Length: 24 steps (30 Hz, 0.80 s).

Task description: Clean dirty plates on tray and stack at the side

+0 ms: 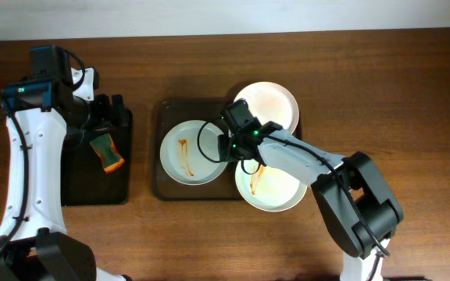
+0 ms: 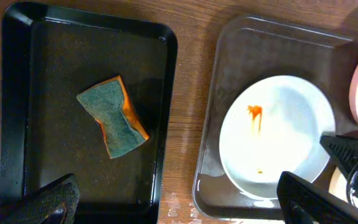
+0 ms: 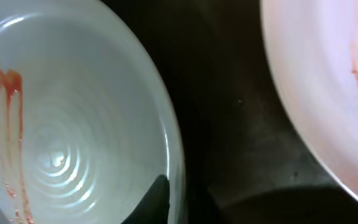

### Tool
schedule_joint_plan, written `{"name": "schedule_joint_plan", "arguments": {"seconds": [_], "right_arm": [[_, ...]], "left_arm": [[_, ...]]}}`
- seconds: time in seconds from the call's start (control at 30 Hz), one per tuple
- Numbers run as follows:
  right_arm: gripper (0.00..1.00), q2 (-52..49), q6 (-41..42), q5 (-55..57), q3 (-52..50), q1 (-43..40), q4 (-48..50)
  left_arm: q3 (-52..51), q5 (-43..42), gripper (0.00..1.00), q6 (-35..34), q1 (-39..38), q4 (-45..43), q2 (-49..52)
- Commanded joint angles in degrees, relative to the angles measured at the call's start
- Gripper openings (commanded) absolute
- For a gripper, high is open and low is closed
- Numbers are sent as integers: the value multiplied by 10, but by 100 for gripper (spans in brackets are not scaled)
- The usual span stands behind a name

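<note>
Next, my left gripper grips the sponge across its narrow middle (image 1: 107, 153) (image 2: 113, 117) from the green side, so the sponge's orange underside stays free to clean plates.
Three white plates lie on the brownish tray (image 1: 162, 187). The left plate (image 1: 186, 152) has an orange-red streak; it also shows in the left wrist view (image 2: 284, 130) and the right wrist view (image 3: 73, 124). The back plate (image 1: 272, 105) leans over the tray's far right rim. The front plate (image 1: 280, 191) has a streak too. My right gripper (image 1: 229, 147) sits at the left plate's right rim, one finger inside the rim and one outside (image 3: 185, 193), shut on it. My left gripper (image 1: 108, 115) is open and empty above the black tray (image 2: 179, 202).
A green and orange sponge (image 1: 108, 152) lies on the smaller black tray (image 1: 76, 187) left of the brownish tray; it also shows in the left wrist view (image 2: 112, 117). Bare wood runs between the two trays.
</note>
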<state>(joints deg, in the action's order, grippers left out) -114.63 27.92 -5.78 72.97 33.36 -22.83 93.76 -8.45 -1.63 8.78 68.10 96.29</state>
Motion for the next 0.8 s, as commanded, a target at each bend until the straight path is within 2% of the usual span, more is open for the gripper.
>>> {"name": "schedule_joint_plan", "arguments": {"seconds": [0.0, 0.13, 0.23, 0.3, 0.43, 0.67, 0.7, 0.73, 0.77], "right_arm": [[4, -24, 18, 11, 8, 8, 15], [4, -32, 146, 18, 8, 15, 17], [4, -32, 145, 27, 8, 27, 30], [4, -32, 125, 27, 8, 28, 34], [4, -32, 115, 26, 8, 28, 34], [4, -32, 113, 27, 8, 28, 32], [4, -32, 113, 27, 8, 28, 32], [4, -32, 113, 27, 8, 28, 32], [4, -32, 113, 27, 8, 28, 32]], "left_arm": [[10, 10, 99, -19, 3, -1, 11], [9, 26, 96, -36, 3, 1, 45], [8, 57, 92, -88, 3, -2, 92], [8, 114, 86, -129, 3, -3, 133], [8, 147, 71, -170, 18, -5, 182], [7, 149, 56, -170, 29, -21, 259], [7, 148, 51, -170, 29, -22, 269], [7, 140, 42, -170, 29, -28, 284], [7, 132, 39, -170, 29, -29, 291]]}}
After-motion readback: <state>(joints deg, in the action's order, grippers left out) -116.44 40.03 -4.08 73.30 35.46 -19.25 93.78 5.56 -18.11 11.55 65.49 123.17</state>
